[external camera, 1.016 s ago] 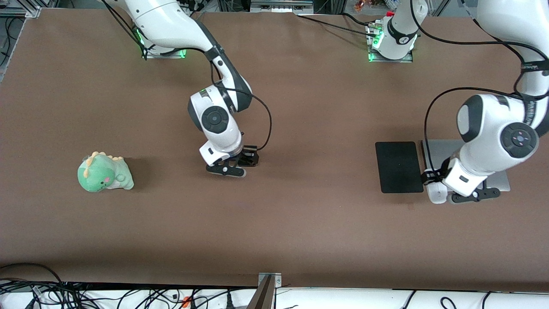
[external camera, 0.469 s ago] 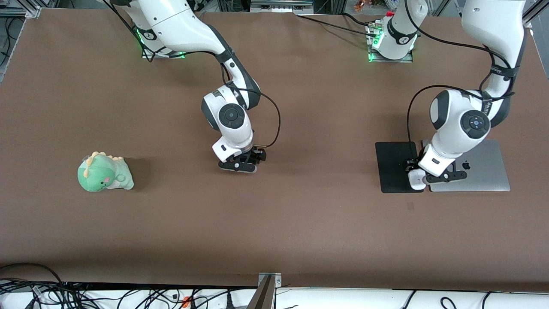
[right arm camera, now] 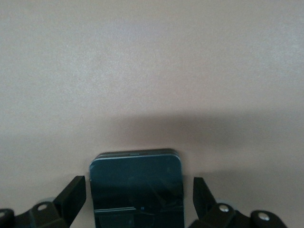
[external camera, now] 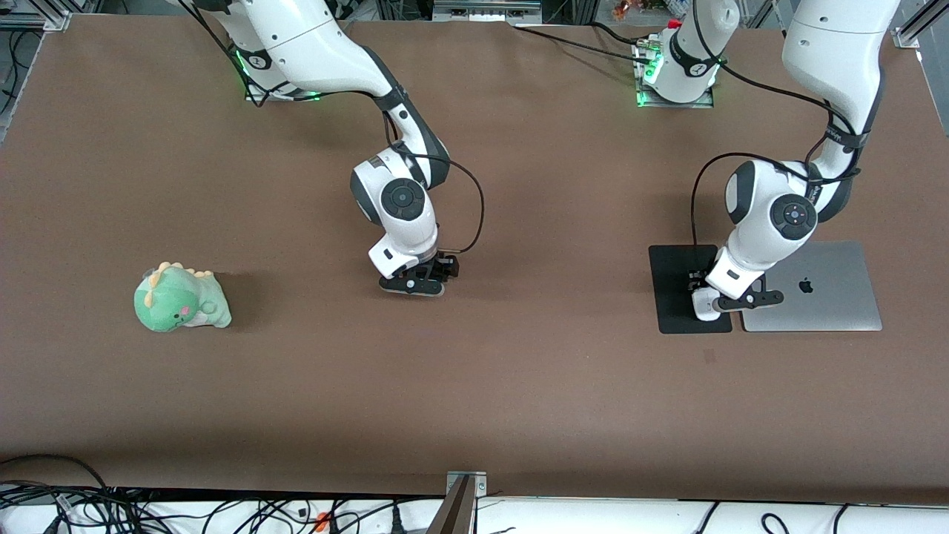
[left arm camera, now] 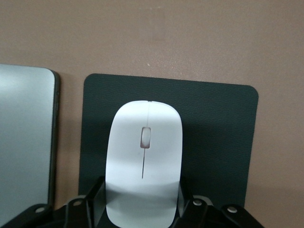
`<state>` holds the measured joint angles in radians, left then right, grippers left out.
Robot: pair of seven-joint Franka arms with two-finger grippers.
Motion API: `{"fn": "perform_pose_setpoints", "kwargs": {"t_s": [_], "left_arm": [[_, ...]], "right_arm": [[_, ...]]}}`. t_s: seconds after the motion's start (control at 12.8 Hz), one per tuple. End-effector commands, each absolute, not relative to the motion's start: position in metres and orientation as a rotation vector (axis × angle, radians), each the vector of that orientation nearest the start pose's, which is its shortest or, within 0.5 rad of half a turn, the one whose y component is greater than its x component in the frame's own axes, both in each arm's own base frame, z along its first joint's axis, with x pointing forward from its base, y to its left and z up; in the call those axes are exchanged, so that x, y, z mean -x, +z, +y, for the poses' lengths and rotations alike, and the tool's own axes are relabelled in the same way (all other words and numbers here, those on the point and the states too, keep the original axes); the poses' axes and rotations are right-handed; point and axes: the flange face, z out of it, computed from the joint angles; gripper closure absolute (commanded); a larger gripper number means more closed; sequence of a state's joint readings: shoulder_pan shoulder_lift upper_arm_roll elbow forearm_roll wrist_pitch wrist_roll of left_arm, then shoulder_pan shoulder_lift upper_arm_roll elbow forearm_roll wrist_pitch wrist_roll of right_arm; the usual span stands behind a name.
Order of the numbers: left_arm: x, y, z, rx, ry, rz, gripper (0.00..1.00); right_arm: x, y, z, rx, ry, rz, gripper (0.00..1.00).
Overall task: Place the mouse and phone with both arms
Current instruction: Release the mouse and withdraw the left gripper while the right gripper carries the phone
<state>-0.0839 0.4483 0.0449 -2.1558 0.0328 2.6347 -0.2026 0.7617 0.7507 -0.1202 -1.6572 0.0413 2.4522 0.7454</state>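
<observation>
I should pick up the phone [right arm camera: 137, 190] next with my right gripper by the phone's long side edges, to place it as the task asks.
The white mouse [left arm camera: 144, 156] is between the fingers of my left gripper [left arm camera: 142, 192], which is shut on its sides. In the front view the left gripper [external camera: 713, 302] holds the mouse [external camera: 703, 305] low over the black pad [external camera: 676, 285], at the pad's edge beside the laptop. I cannot tell whether the mouse touches the pad. The black phone [right arm camera: 137, 190] lies flat on the brown table between the fingers of my right gripper [right arm camera: 137, 192], with a gap on each side. The right gripper [external camera: 413, 285] is low at mid-table and hides the phone in the front view.
A closed silver laptop [external camera: 815, 289] lies beside the pad toward the left arm's end and also shows in the left wrist view [left arm camera: 26, 142]. A green dinosaur plush [external camera: 180, 299] sits toward the right arm's end. Cables hang along the table's near edge.
My left gripper has lowered the mouse toward the black pad. My right gripper shifted a little toward the left arm's end, then stayed almost still.
</observation>
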Motion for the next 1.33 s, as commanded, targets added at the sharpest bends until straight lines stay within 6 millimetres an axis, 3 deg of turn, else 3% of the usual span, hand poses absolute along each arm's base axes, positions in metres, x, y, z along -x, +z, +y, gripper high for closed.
{"fn": "perform_pose_setpoints", "kwargs": {"t_s": [0.0,0.16,0.23,0.31,0.47,0.7,0.94,1.09,1.25], "left_arm": [[-0.571,0.179,-0.029,3.099,-0.081,-0.138,0.43],[-0.572,0.175,-0.029,3.1,-0.077,-0.137,0.43],[-0.572,0.172,-0.03,3.1,-0.081,-0.137,0.33],[-0.572,0.173,-0.029,3.099,-0.086,-0.139,0.04],[-0.58,0.189,-0.031,3.102,-0.133,-0.126,0.0],[-0.594,0.239,-0.027,3.101,-0.235,-0.104,0.0],[-0.599,0.295,-0.023,3.097,-0.237,-0.094,0.0],[-0.609,0.345,-0.018,3.091,-0.128,-0.02,0.0],[-0.611,0.4,-0.011,3.089,-0.062,0.001,0.0]], "right_arm": [[-0.534,0.169,0.424,3.155,-0.153,0.134,0.0],[-0.533,0.166,0.423,3.16,-0.156,0.125,0.0],[-0.533,0.165,0.422,3.163,-0.161,0.12,0.03],[-0.534,0.164,0.421,3.171,-0.165,0.115,0.12],[-0.539,0.168,0.418,3.171,-0.166,0.103,0.59],[-0.554,0.182,0.408,3.192,-0.132,0.095,0.99],[-0.589,0.21,0.369,3.236,-0.015,-0.043,1.0],[-0.618,0.22,0.311,3.227,0.023,-0.2,1.0],[-0.629,0.223,0.266,3.224,0.034,-0.188,1.0]]}}
